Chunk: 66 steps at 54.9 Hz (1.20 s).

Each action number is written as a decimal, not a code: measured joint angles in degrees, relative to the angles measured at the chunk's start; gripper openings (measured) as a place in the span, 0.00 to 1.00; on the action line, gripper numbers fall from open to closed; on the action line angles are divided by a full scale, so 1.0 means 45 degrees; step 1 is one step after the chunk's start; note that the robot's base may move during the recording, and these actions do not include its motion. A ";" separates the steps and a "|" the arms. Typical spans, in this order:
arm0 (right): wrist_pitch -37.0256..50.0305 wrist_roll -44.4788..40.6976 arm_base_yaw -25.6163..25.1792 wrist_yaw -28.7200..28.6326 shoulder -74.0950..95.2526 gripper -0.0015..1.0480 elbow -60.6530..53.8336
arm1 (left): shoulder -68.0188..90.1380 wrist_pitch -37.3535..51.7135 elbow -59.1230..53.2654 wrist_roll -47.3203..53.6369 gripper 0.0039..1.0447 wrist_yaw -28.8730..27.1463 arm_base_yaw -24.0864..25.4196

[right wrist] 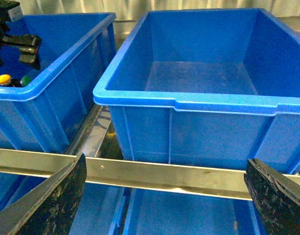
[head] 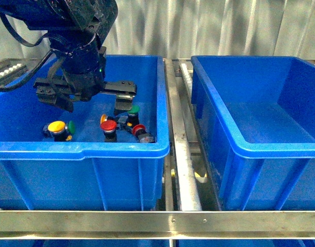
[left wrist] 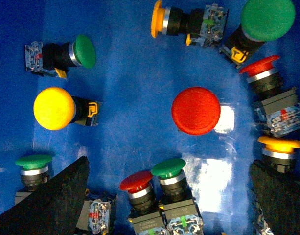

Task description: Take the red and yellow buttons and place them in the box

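My left gripper grabs the red button's round red cap (left wrist: 196,109) next, to place the button in the box.
Several red and yellow buttons lie on the floor of the left blue bin (head: 80,150). The front view shows a yellow button (head: 56,126) and two red ones (head: 108,125) (head: 138,129). My left gripper (head: 93,107) hangs open above them, holding nothing. In the left wrist view a red cap (left wrist: 196,110) faces up ahead of the left gripper (left wrist: 168,164), and a yellow button (left wrist: 53,108) lies off to one side. Another red button (left wrist: 136,181) stands between the fingers, untouched. The box (head: 260,149) on the right is empty. My right gripper (right wrist: 164,169) is open before the box (right wrist: 189,105).
Green-capped buttons (left wrist: 168,167) (left wrist: 267,18) (left wrist: 84,51) are mixed among the red and yellow ones. A metal roller rail (head: 182,154) runs between the two bins. A steel crossbar (head: 157,221) spans the front below both bins.
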 joint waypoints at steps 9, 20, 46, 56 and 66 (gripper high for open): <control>0.0000 0.0000 0.0000 0.0005 0.0000 0.94 0.0000 | 0.0709 -0.0209 0.0622 -0.0044 0.93 -0.0053 0.0155; 0.0000 0.0000 0.0000 0.0005 0.0000 0.94 0.0000 | 0.1481 -0.0335 0.1491 -0.0223 0.93 -0.0034 0.0355; 0.0000 -0.0005 0.0000 0.0005 0.0000 0.94 0.0000 | 0.2798 -0.0544 0.3104 -0.0272 0.93 0.0253 0.0238; 0.0000 0.0000 0.0000 0.0005 0.0000 0.94 0.0000 | 0.3565 -0.1161 0.4342 -0.0316 0.93 0.0185 0.0199; 0.0000 0.0000 0.0000 0.0005 0.0000 0.94 0.0000 | 0.4789 -0.1923 0.6018 -0.0340 0.93 0.0146 0.0141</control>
